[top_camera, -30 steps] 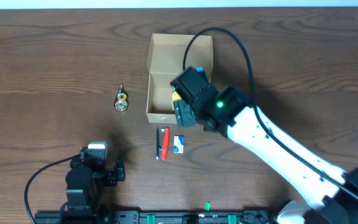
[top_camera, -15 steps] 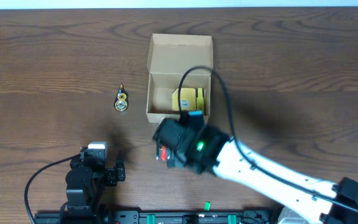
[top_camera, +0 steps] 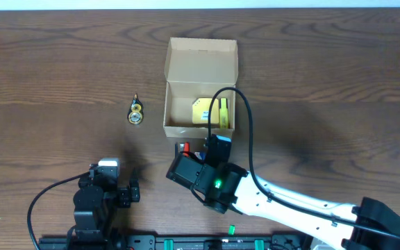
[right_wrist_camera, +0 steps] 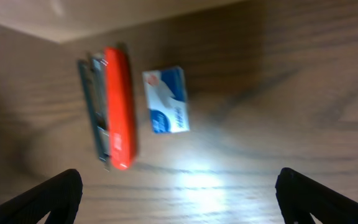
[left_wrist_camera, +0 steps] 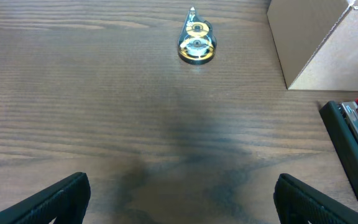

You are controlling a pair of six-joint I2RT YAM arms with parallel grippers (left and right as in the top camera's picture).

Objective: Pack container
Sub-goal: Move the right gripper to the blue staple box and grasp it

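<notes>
I should pick up the white staples box next with my right gripper, holding it by its long sides, so that I can pack it into the cardboard container.
The tan cardboard container (top_camera: pixel 176 69) stands open at the table's middle back, its flap lid laid back, with a yellow item (top_camera: pixel 210 111) inside; its corner shows in the left wrist view (left_wrist_camera: pixel 316 43). A red and black stapler (right_wrist_camera: pixel 110 115) and a small blue and white box (right_wrist_camera: pixel 166 109) lie on the table in front of it. My right gripper (right_wrist_camera: pixel 179 193) is open and empty, hovering just short of them. In the overhead view it (top_camera: pixel 189 170) covers most of both. My left gripper (left_wrist_camera: pixel 179 196) is open and empty at the front left.
A gold and clear correction tape dispenser (top_camera: pixel 136 112) lies left of the container, also in the left wrist view (left_wrist_camera: pixel 196 45). The stapler's end shows at the right edge of the left wrist view (left_wrist_camera: pixel 353 146). Bare wood lies around.
My right gripper left the container, where the yellow item now lies, and moved toward the front edge over the stapler and small box. The left arm has not moved.
</notes>
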